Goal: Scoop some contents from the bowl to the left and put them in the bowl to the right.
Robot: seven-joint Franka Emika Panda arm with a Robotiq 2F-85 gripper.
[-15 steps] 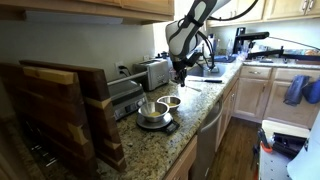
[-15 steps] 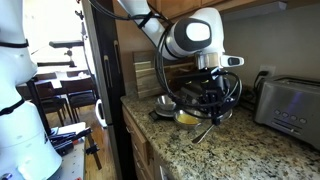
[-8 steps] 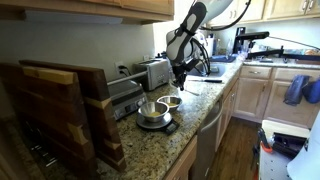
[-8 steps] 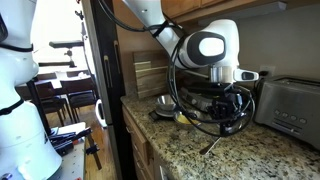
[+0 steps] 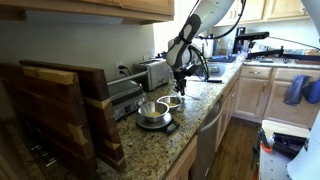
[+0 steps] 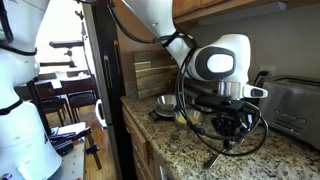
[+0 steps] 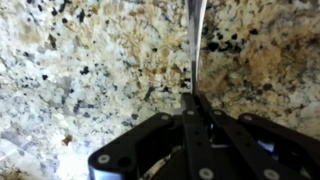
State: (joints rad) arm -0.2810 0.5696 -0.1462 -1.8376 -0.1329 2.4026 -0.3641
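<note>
The metal spoon slants down to empty, flat granite and would land on the counter, so it is now time for my gripper to open.
The larger steel bowl [image 5: 150, 109] stands on a black scale, and the smaller steel bowl [image 5: 170, 101] sits just beyond it. Both show in the other exterior view, the larger bowl [image 6: 164, 102] further back and the smaller bowl [image 6: 185, 117] with a yellowish-brown inside. My gripper [image 6: 236, 128] hangs over the granite counter, away from both bowls on the toaster side; it also shows in an exterior view [image 5: 181, 76]. It is shut on a metal spoon [image 6: 214, 155] that slants down to the counter. In the wrist view the shut fingers [image 7: 192, 102] pinch the spoon's handle [image 7: 195, 40] above bare granite.
A silver toaster [image 6: 296, 100] stands against the wall past the gripper, also seen in an exterior view [image 5: 153, 72]. Wooden cutting boards [image 5: 60, 115] stand at the counter's other end. The counter's front edge [image 6: 150, 140] runs beside the bowls.
My gripper has moved down toward the counter, carrying the spoon with it. The bowls have not moved.
</note>
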